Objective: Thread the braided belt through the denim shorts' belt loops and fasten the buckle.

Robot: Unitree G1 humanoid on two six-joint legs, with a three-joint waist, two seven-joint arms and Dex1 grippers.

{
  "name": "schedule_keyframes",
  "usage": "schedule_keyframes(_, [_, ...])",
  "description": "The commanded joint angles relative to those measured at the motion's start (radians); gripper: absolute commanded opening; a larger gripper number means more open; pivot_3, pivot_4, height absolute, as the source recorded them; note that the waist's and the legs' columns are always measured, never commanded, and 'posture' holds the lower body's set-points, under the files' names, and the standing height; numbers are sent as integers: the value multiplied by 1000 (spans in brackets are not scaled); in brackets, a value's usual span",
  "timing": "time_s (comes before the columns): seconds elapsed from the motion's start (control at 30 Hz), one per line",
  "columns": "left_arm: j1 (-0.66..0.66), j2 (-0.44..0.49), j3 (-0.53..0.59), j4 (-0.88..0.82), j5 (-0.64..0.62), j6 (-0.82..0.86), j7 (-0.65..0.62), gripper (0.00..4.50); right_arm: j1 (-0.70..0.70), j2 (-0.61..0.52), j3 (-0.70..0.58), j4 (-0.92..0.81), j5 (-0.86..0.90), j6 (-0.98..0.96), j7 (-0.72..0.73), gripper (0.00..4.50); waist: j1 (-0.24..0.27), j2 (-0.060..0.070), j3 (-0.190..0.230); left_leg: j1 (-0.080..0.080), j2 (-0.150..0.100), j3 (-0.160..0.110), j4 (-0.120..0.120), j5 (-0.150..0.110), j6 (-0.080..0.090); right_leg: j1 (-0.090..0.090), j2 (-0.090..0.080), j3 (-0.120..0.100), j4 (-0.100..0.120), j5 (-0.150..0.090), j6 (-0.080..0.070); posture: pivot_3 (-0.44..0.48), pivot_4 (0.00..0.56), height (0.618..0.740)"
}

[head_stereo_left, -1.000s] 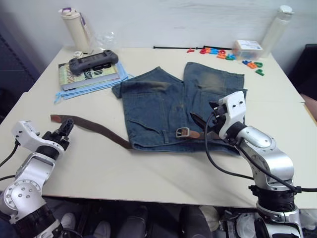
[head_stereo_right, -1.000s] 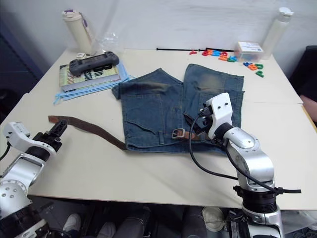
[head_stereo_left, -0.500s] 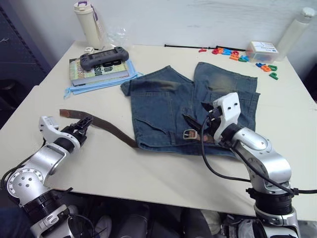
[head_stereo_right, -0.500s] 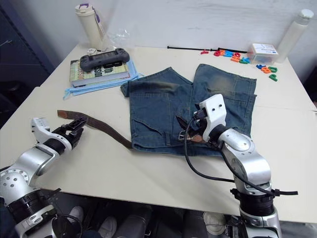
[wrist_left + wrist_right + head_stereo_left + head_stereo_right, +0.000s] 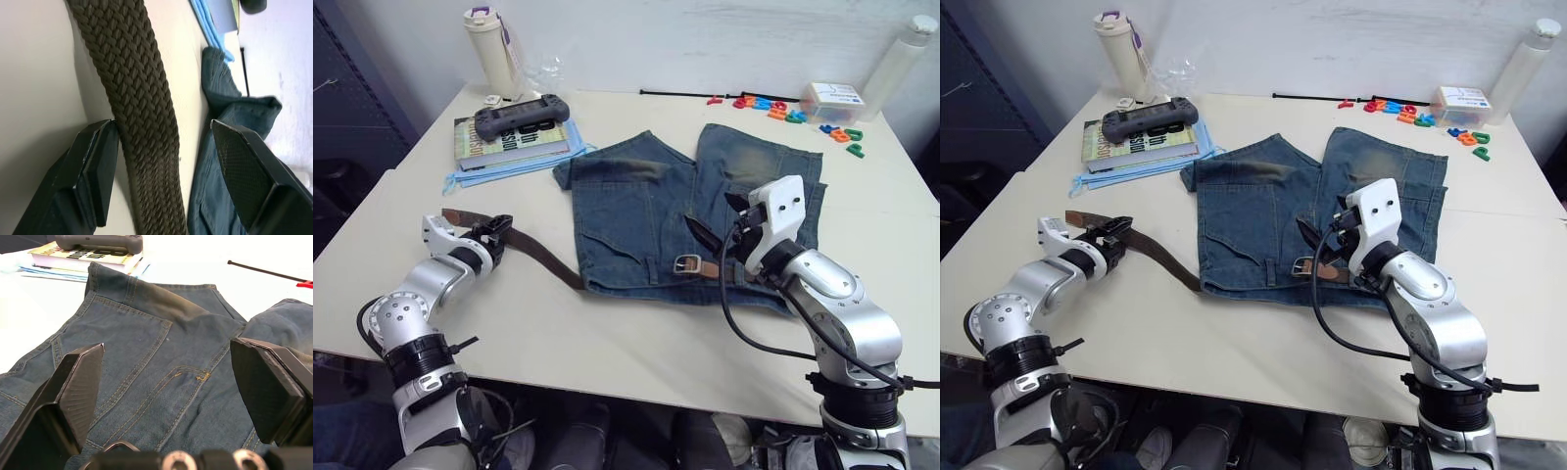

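The belt needs to be held by its braided part [image 5: 516, 238], so my left gripper needs to grab it there next. The belt's leather tip [image 5: 460, 217] then stays free to go into the belt loops.
The denim shorts [image 5: 646, 201] lie flat mid-table with the waistband toward me. The braided belt [image 5: 540, 252] runs from its free end at the left [image 5: 458, 217] to the waistband, and its silver buckle [image 5: 686, 263] rests on the waistband near the right. My left gripper [image 5: 499, 232] is open and straddles the strap near its free end; in the left wrist view the belt [image 5: 142, 112] lies between the fingers [image 5: 95, 166]. My right gripper [image 5: 718, 220] is open, hovering over the shorts [image 5: 146, 347] just right of the buckle. I can make out a belt loop on the waistband just left of the buckle.
A grey game controller [image 5: 522, 110] sits on a book with blue cloth under it at the back left, beside a white bottle [image 5: 491, 44]. Coloured plastic letters [image 5: 783, 110], a small box [image 5: 830, 96], a black rod [image 5: 675, 94] and another bottle [image 5: 901, 49] line the back right. The table's front edge [image 5: 607, 367] is near.
The camera has shifted. My left gripper has moved right along the table from beside the belt's free end to straddle the strap. My right gripper stays over the waistband.
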Motion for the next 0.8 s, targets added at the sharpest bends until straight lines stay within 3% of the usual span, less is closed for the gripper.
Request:
schedule_keyframes(0.03, [-25,3,-16,117,84,-61,-8,3361,-15,-16,-30,-65,13,2,-14,4412,0,0,0,0,0,0,0,0,0,0,0,0,0,0,0,0,150,655])
schedule_keyframes(0.07, [-30,3,-14,126,87,-67,-10,3361,-17,-16,-30,-64,13,2,-15,4412,0,0,0,0,0,0,0,0,0,0,0,0,0,0,0,0,150,655])
schedule_keyframes(0.2, [-44,-6,-14,150,97,-80,-21,2204,-20,-15,-30,-62,12,-1,-20,4500,-2,1,-1,1,0,0,0,0,0,0,0,0,0,0,0,0,150,655])
schedule_keyframes(0.23, [-47,-11,-15,152,96,-82,-23,1806,-21,-15,-32,-63,12,-2,-20,4500,-2,1,-1,1,0,0,0,0,0,0,0,0,0,0,0,0,150,655])
schedule_keyframes(0.27, [-50,-15,-15,153,95,-82,-22,1071,-21,-14,-35,-64,14,-1,-21,4500,-2,1,-1,1,0,0,-1,1,-1,0,0,0,0,0,1,0,150,655])
schedule_keyframes(0.3, [-52,-17,-16,157,97,-83,-23,929,-22,-13,-37,-65,16,-2,-22,4500,-2,1,-1,1,0,0,-1,1,-1,0,0,0,0,0,1,0,150,655])
schedule_keyframes(0.37, [-59,-20,-14,166,100,-90,-27,139,-22,-13,-37,-63,14,-5,-23,4500,-2,1,-1,1,0,0,-2,1,-1,0,0,0,0,1,1,0,150,655])
schedule_keyframes(0.47, [-73,-28,0,166,97,-116,-60,22,-24,-13,-33,-60,10,-8,-28,4500,1,1,-1,1,0,-1,-4,1,-1,0,0,0,-2,1,2,0,150,655])
schedule_keyframes(0.6, [-29,-14,-71,6,155,-161,-250,22,-22,-16,-32,-69,11,-5,-34,4500,-1,-1,1,1,0,-1,-7,3,-2,-1,0,0,-2,1,2,0,150,655])
schedule_keyframes(0.8, [135,102,-312,-355,456,-295,-438,22,-8,-15,-51,-110,42,28,-38,4500,-21,-4,2,0,0,1,-14,4,-2,-4,0,1,-6,2,2,0,150,655])
